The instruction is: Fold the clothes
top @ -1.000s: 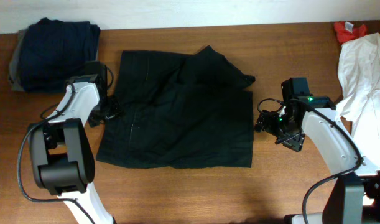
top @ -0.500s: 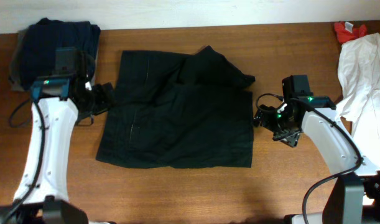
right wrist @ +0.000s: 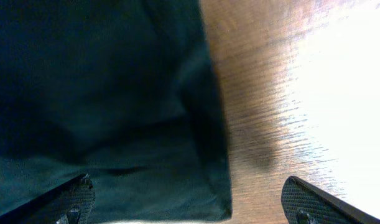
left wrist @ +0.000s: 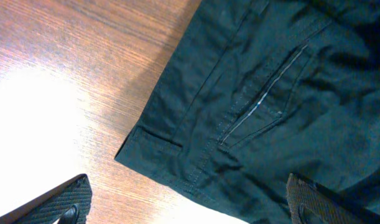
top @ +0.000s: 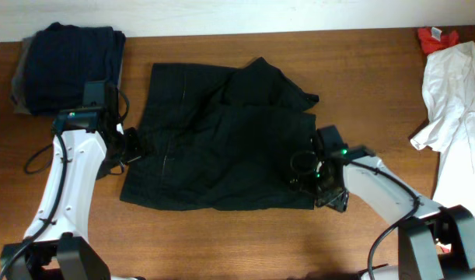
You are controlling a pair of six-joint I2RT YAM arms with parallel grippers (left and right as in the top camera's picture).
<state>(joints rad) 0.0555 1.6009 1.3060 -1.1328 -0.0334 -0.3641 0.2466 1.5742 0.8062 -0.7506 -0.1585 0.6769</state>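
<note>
I will pull the garment flat for folding, so my right gripper should next grab the edge of the black garment at its near corner, below the gripper.
A large black wrinkled garment (top: 221,140) lies spread in the middle of the table, its top right part bunched. My left gripper (top: 134,145) is open at its left edge; the left wrist view shows the hem, a pocket seam (left wrist: 264,99) and my open fingers (left wrist: 190,208) over the corner. My right gripper (top: 309,173) is open over the garment's lower right corner (right wrist: 202,186), one finger over cloth, the other over bare wood. A navy garment (top: 70,66) lies folded on a grey one (top: 17,85) at the far left. A white garment (top: 455,85) and a small red one (top: 435,35) lie at the right.
The brown wooden table (top: 221,241) runs to a white wall at the back. The white garment hangs over the table's right edge. Black cables trail from both arms near the garment's sides.
My right gripper has moved left from bare table onto the black garment's lower right corner. My left arm has swung and its gripper sits at the garment's left edge, a little lower than before.
</note>
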